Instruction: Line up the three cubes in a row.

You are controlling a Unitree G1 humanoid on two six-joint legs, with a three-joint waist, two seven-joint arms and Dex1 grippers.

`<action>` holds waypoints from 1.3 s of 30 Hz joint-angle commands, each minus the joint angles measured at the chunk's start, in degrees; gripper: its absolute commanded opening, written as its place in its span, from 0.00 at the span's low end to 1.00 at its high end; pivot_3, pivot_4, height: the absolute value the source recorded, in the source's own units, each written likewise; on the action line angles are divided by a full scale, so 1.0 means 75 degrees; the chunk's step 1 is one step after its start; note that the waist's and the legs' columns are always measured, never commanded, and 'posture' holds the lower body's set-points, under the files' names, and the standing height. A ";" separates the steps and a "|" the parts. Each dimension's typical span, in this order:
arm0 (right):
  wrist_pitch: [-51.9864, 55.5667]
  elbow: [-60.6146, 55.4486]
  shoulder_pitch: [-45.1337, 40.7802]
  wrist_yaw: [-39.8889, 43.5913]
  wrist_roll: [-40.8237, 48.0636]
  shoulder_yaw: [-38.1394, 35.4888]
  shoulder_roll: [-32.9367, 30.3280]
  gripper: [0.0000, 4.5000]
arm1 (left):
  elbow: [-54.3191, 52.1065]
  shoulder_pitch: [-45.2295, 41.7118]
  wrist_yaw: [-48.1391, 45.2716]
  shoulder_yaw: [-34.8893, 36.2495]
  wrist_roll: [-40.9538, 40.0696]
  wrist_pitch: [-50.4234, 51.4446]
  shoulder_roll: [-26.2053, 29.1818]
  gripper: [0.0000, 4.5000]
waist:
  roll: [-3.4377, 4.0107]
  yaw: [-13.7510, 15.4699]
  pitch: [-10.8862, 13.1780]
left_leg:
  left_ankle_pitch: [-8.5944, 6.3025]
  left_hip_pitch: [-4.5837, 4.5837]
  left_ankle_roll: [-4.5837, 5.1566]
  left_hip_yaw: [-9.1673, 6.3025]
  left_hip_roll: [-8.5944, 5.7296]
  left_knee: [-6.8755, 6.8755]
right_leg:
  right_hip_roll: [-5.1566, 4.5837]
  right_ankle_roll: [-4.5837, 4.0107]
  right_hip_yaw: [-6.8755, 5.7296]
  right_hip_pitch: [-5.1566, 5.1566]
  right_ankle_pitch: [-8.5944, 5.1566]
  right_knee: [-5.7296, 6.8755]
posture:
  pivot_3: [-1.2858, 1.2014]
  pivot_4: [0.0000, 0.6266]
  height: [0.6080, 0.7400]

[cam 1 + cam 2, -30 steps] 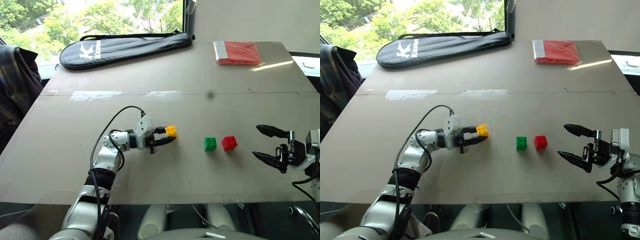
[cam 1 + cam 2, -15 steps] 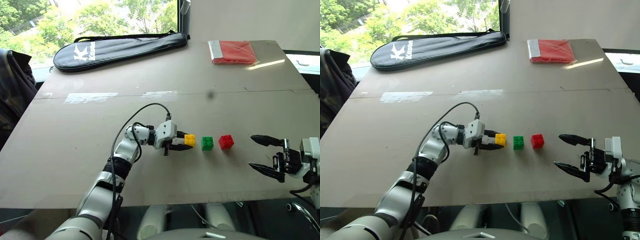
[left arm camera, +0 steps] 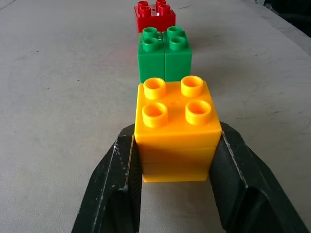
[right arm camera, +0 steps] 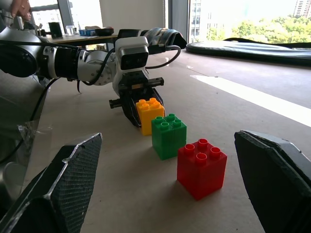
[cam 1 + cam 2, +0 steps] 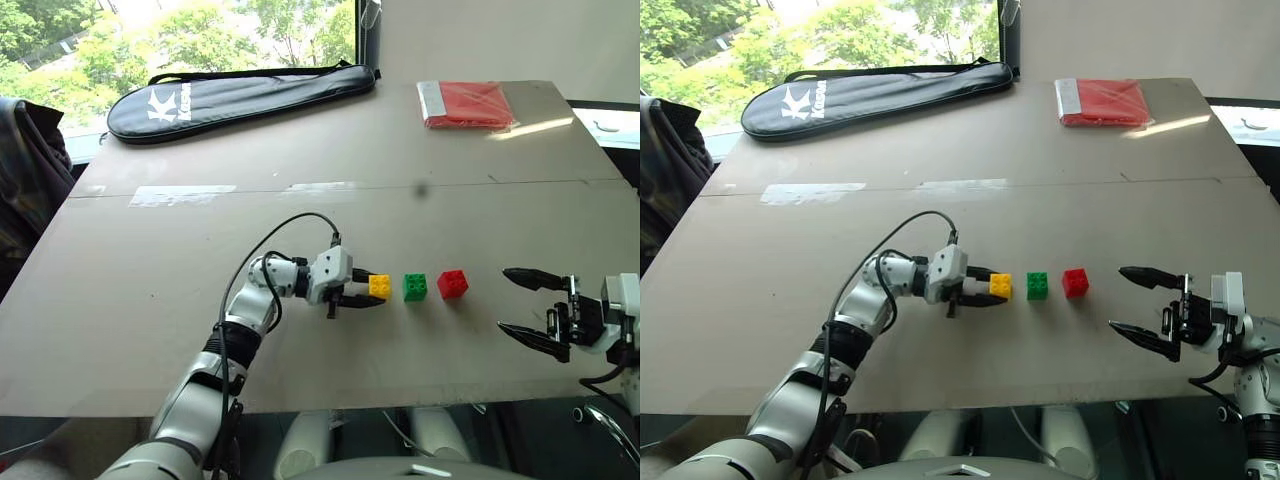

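The yellow cube (image 3: pixel 176 126) is at the grey tabletop and would stand in the row, so it is time for my left gripper to open now.
Three studded cubes stand in a line on the grey table (image 5: pixel 300 220): yellow (image 5: pixel 380 286), green (image 5: pixel 415 287) and red (image 5: pixel 453 284). My left gripper (image 5: pixel 374 288) is shut on the yellow cube (image 3: pixel 176 126), one black finger (image 3: pixel 116 179) on each side, holding it low at the table surface just left of the green cube (image 3: pixel 165 54) with a narrow gap. The red cube (image 3: pixel 154 14) lies beyond the green one. Right of the red cube, and apart from it, my right gripper (image 5: pixel 503 300) stands wide open, empty and pointing towards the row.
A long black racket bag (image 5: pixel 240 88) lies at the table's far left and a flat red packet (image 5: pixel 468 104) at the far right. A dark jacket (image 5: pixel 25 170) hangs off the left edge. The table's front edge runs just below both arms.
The left gripper carried the yellow cube to the right, from well left of the green cube to right beside it, then lowered it slightly to the table. The right gripper stayed open but shifted a little towards the front.
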 commanded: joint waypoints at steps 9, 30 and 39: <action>-0.0206 0.0035 -0.0127 0.0363 0.0052 -0.0092 -0.0077 1.00 | -0.0163 0.0139 0.0107 -0.0001 0.0031 0.0160 0.0160 0.28 | 0.0000 -0.0005 0.0000 | 0.0000 0.0001 0.0000 0.0002 0.0000 0.0000 | 0.0000 0.0000 0.0001 0.0000 0.0000 0.0000 | 0.52 0.24 1.00; -0.0422 0.0302 0.0068 0.0367 -0.0001 -0.0196 -0.0112 1.00 | -0.1876 0.1521 0.0600 0.0831 -0.0886 0.1290 0.0902 0.98 | 0.0006 -0.0073 -0.0003 | -0.0001 0.0011 0.0001 0.0015 0.0029 -0.0003 | 0.0010 -0.0002 0.0017 -0.0003 -0.0001 0.0008 | 0.52 0.24 1.00; -0.1288 0.1397 0.0346 -0.0301 -0.0702 -0.0272 0.0110 1.00 | -0.5165 0.4337 0.2548 0.1561 -0.1238 0.3171 0.1361 0.98 | 0.0007 0.0016 -0.0003 | -0.0004 0.0010 0.0005 0.0016 0.0032 -0.0007 | -0.0024 -0.0003 0.0019 -0.0001 -0.0001 -0.0001 | 0.52 0.24 1.00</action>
